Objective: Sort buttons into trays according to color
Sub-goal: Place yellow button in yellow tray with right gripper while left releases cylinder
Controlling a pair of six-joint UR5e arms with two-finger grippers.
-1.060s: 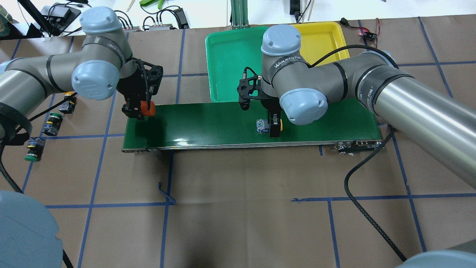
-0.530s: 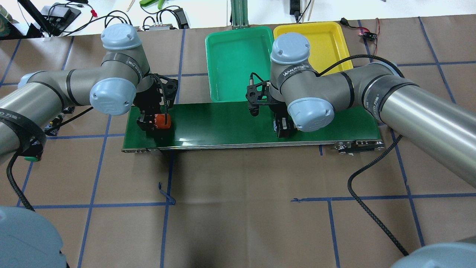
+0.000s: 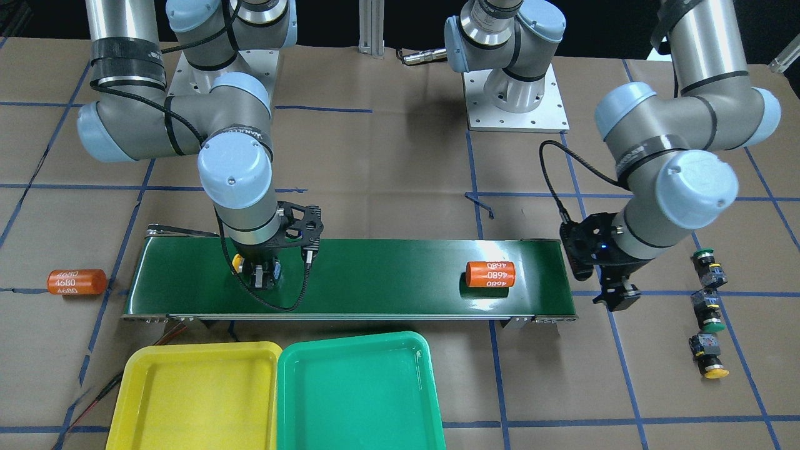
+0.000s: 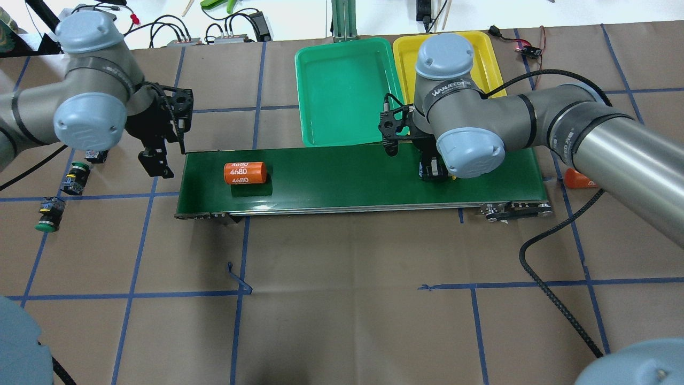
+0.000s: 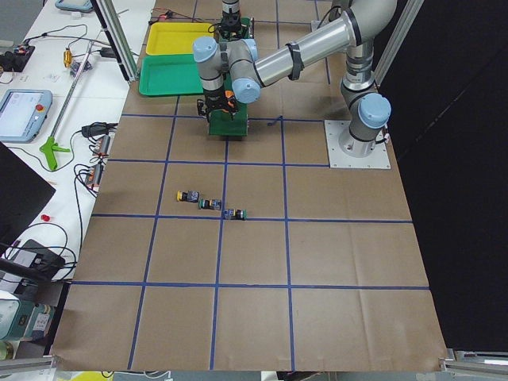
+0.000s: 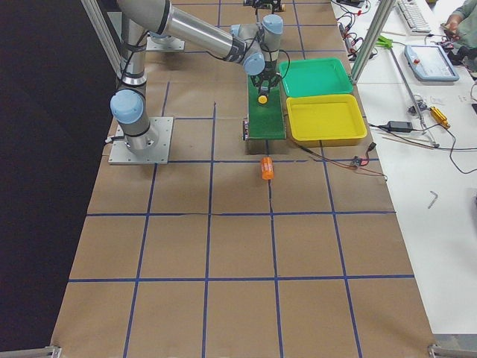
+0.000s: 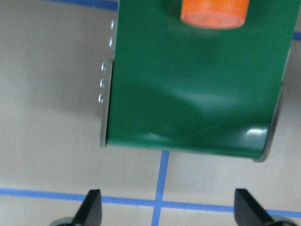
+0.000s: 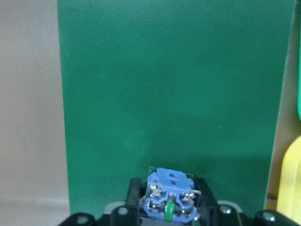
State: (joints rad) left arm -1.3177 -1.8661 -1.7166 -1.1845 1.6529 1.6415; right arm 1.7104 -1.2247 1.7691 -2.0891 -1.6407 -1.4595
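Note:
I need to grab the button by its square block (image 3: 713,277) with my left gripper next, where flat sides face each other. The button's green cap (image 3: 703,252) is a round disc.
My right gripper (image 4: 434,171) is shut on a yellow-capped button (image 3: 237,263) just above the right part of the belt; the right wrist view shows its blue terminal end (image 8: 170,197) between the fingers. The yellow tray (image 4: 489,59) and green tray (image 4: 342,91) lie side by side beyond the belt, both with nothing in them. My left gripper (image 4: 155,163) hangs open off the belt's left end, holding nothing. Three more buttons lie in a row on the table beside it: two green-capped (image 3: 709,265) (image 3: 706,309) and one yellow-capped (image 3: 709,361).
A long dark-green conveyor belt (image 4: 342,176) crosses the middle. An orange "4680" cylinder (image 4: 245,172) lies on its left part. A second orange cylinder (image 3: 77,281) lies on the table past the belt's right end. Cables run near the yellow tray.
My left gripper has let go of the orange cylinder on the belt and drawn back left, off the belt. My right gripper has moved right along the belt with the button.

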